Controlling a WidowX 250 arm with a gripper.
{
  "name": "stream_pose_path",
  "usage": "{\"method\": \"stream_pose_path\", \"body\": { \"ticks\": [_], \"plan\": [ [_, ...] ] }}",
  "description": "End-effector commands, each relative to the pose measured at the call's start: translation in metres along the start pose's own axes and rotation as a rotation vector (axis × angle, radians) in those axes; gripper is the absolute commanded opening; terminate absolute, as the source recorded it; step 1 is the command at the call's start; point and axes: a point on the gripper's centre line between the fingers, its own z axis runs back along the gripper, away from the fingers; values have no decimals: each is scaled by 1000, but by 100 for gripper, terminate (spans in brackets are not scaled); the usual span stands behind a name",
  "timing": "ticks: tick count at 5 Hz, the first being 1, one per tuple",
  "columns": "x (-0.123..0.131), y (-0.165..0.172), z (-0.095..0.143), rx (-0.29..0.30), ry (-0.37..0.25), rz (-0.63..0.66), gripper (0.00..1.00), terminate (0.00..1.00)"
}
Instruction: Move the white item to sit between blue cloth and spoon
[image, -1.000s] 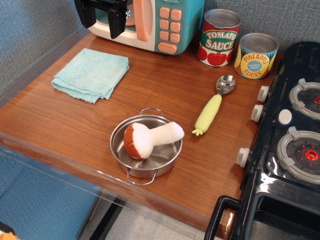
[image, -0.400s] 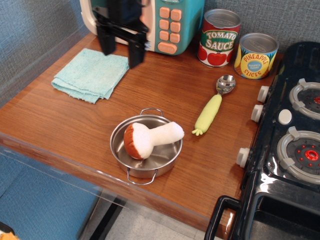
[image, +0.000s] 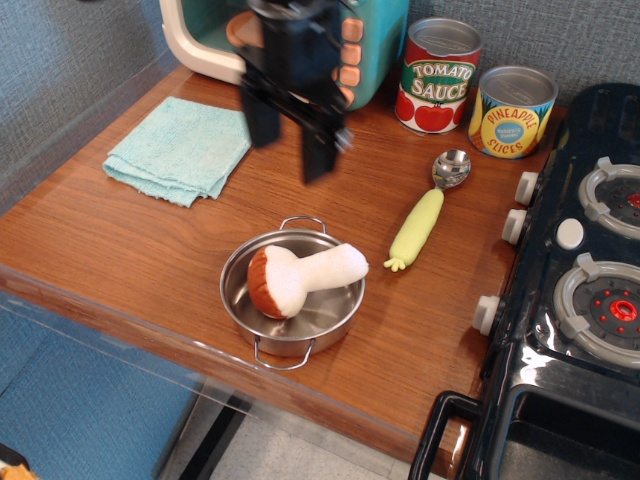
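Note:
The plush mushroom should go between the blue cloth and the spoon, so my gripper will next grab the mushroom by its white stem.
The plush mushroom, with a white stem and orange-brown cap, lies on its side in a small steel pot near the table's front edge. The teal-blue cloth lies flat at the back left. The spoon, with a silver bowl and yellow-green handle, lies to the right of the pot. My black gripper hangs open and empty above the table between cloth and spoon, behind the pot.
A toy microwave stands at the back, partly behind the gripper. A tomato sauce can and a pineapple slices can stand at the back right. A black toy stove fills the right side.
My gripper has moved from the back left by the microwave to the right and forward, lower, toward the pot. Nothing else has moved.

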Motion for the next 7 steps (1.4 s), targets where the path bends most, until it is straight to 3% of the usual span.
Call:
{"method": "stream_pose_path", "body": {
  "ticks": [1,6,7],
  "plan": [
    [-12,-37,2,1,1,-105,100,0],
    [-21,-46,-34,-58,110,-92,100,0],
    [-21,-44,-37,-85,102,-79,0,0]
  ]
}}
